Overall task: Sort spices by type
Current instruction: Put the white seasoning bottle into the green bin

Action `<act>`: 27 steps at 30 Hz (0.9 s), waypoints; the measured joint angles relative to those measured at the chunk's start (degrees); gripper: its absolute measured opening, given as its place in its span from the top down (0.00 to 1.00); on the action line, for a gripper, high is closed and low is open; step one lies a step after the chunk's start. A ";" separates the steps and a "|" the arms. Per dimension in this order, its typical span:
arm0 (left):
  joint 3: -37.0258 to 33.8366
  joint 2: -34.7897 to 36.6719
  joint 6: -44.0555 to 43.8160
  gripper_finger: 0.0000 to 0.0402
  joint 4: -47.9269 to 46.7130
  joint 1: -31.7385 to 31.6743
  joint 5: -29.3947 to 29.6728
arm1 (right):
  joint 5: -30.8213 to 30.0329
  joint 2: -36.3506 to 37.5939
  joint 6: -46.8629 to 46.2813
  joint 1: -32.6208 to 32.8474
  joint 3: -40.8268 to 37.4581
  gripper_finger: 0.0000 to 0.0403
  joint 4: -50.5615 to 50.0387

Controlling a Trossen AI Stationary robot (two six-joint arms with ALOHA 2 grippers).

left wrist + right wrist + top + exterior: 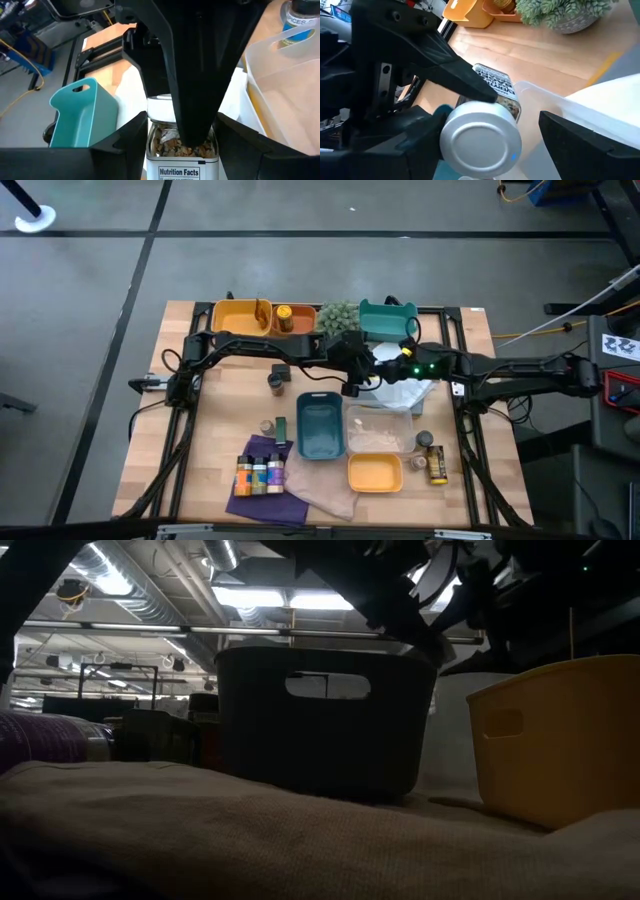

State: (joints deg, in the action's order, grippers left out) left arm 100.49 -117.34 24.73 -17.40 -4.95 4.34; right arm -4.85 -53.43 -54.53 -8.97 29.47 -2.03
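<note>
My right gripper should close now, and that would hold the silver lid (pixel 482 142), because the lid is standing between my fingers.
A clear spice jar (pixel 182 150) with a silver lid (pixel 482 142) and a "Nutrition Facts" label is held above the table's middle. My left gripper (pixel 352 377) reaches in from the left and is shut on it; it also shows in its own wrist view (pixel 182 127). My right gripper (pixel 376 370) comes from the right, lid end first, and is open. Its fingers stand on either side of the jar (pixel 490 120), and a gap shows beside one finger (pixel 555 130). Several more jars lie on a purple cloth (pixel 258 475), and others are at the right (pixel 432 455). My left gripper pinches the jar's glass body (pixel 152 145) between its two fingers, one on each side. The fingers come level from the table's left and lie across the jar. The jar is lifted clear, and its lid points toward my right arm.
A dark teal tray (pixel 320 425), a clear tray (pixel 380 430) and a small yellow tray (pixel 375 473) sit near the front. A crumpled white cloth (pixel 408 392) lies under the right arm. At the back are a yellow tray (pixel 240 318), a plant (pixel 338 317) and a teal tray (pixel 385 320).
</note>
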 joint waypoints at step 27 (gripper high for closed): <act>0.00 0.00 -0.23 0.49 0.19 0.35 2.47 | 1.25 -0.83 1.24 -0.09 -0.11 0.48 3.62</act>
State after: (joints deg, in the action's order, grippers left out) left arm 100.49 -117.34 24.49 -17.21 -4.60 6.81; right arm -3.60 -54.26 -53.29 -9.06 29.36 1.58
